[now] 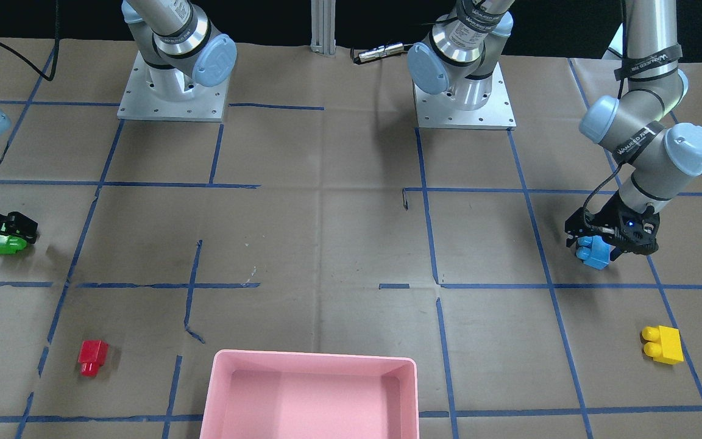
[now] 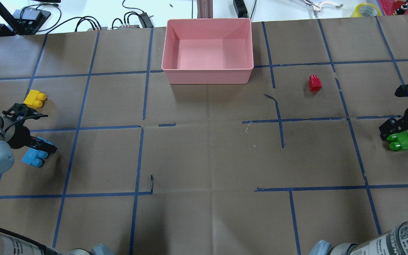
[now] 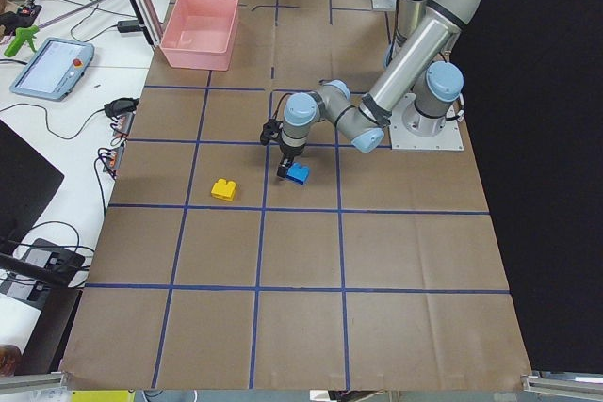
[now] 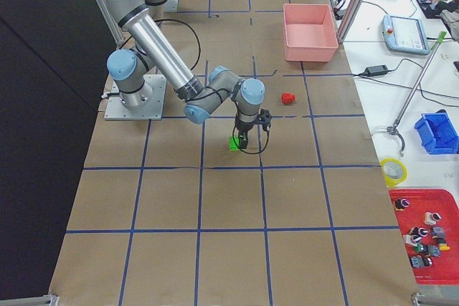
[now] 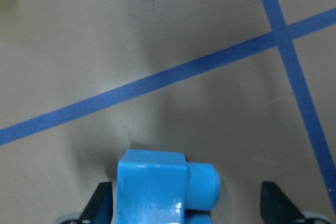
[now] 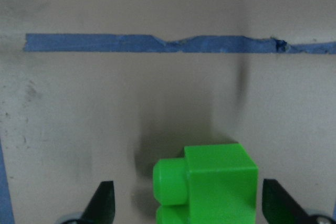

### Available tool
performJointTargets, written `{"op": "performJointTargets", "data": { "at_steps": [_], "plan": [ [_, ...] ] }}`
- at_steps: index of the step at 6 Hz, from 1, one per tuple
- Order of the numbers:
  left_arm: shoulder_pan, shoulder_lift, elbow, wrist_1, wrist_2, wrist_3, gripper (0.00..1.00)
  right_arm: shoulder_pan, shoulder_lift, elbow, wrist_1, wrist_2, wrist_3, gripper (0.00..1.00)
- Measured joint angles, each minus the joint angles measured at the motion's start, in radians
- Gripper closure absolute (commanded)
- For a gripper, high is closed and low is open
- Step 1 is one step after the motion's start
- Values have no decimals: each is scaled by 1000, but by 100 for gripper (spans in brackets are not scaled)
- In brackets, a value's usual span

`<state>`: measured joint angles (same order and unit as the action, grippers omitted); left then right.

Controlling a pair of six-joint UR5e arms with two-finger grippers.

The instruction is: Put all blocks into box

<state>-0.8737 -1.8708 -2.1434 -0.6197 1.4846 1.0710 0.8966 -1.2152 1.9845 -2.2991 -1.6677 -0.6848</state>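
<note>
My right gripper grabs the green block (image 1: 7, 245) across its studs and flat base next, to put it into the pink box (image 1: 309, 395).
My left gripper (image 1: 595, 247) is open and down around the light blue block (image 1: 593, 253). In the left wrist view one finger is against the block (image 5: 157, 187) and the other stands well clear. My right gripper (image 1: 10, 238) is open around the green block (image 1: 7, 245); the right wrist view shows gaps beside the block (image 6: 210, 182). The yellow block (image 2: 35, 98) lies just beyond the left gripper (image 2: 43, 150). The red block (image 2: 315, 83) lies right of the pink box (image 2: 207, 76), which stands empty at the table's far middle.
The table is covered in brown paper with a blue tape grid. Both arm bases (image 1: 171, 91) stand at the robot's side. Cables and tools lie past the far edge behind the box (image 2: 133, 17).
</note>
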Motion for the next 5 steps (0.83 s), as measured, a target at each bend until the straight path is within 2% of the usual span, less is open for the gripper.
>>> {"op": "performJointTargets", "data": {
  "at_steps": [2, 3, 4, 5],
  "plan": [
    [3, -3, 0, -1, 1, 17, 26, -5, 4, -1, -2, 0, -15, 5],
    [13, -9, 0, -1, 1, 35, 47, -6, 5, -1, -2, -1, -18, 20],
    [28, -13, 2, -3, 0, 54, 61, -6, 6, 0, -1, -1, -18, 34],
    [37, -13, 3, -6, 0, 64, 73, -7, 5, 0, 1, -1, -17, 44]
  ]
}}
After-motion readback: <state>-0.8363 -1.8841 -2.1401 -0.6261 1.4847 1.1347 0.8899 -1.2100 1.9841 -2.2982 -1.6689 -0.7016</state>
